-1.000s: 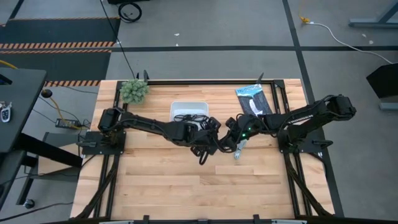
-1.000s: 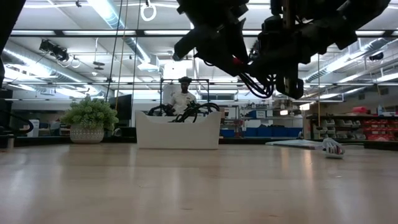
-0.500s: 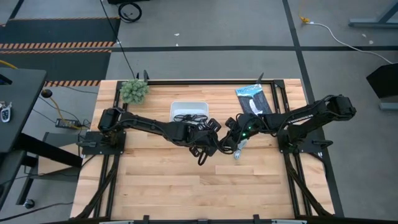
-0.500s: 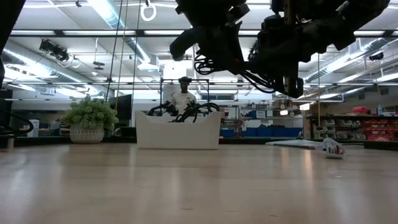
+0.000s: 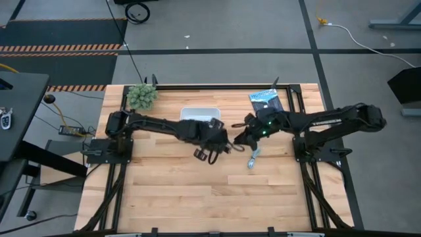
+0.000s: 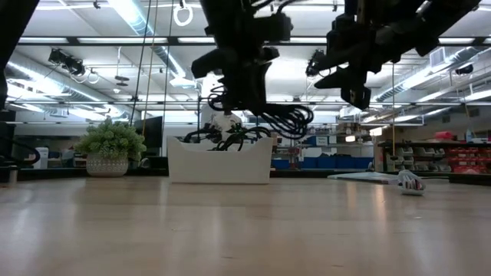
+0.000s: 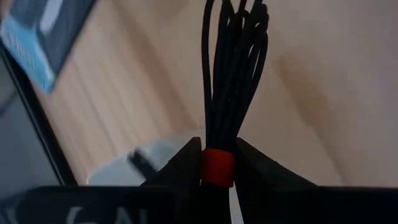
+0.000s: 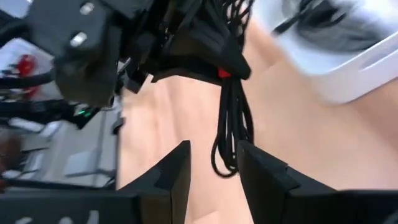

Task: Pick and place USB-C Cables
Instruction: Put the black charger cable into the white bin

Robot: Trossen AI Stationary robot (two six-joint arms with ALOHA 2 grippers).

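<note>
I should keep holding the black cable (image 7: 233,81) with my left gripper, move it about 16 cm across, over the white bin (image 7: 134,163), and lower it about 7 cm before I let go. The cable is out past the side of the bin and would miss if I opened now.
The black USB-C cable with a red tie (image 7: 233,74) is a coiled bundle held high above the table, and my left gripper (image 7: 217,149) is shut on it near the table's middle (image 5: 210,150). My right gripper (image 8: 214,155) stands open just to its right (image 5: 237,139), its fingers clear of the bundle, the free loop (image 8: 231,130) ahead of their tips. A light blue-grey cable (image 5: 252,158) lies on the table below the right arm. Dark cables lie in the white bin (image 5: 200,113). My left gripper pinches the coiled bundle at its red tie (image 7: 217,167) between its two fingers. The loops run on forward past the fingertips. The bundle (image 6: 285,119) is lifted clear of the table and lies roughly level in the air beside the gripper.
A potted plant (image 5: 141,96) stands at the far left corner. A flat dark packet with white print (image 5: 266,100) lies at the far right. The white bin (image 6: 220,159) stands at the far middle. Bare wood reaches to the near edge. A person shows beyond the table (image 6: 224,115).
My left gripper has shut on the cable at its red tie, then turned and moved toward the far edge and the bin with it. My right gripper has opened, let go of the bundle and drawn back toward the table's right and far side.
</note>
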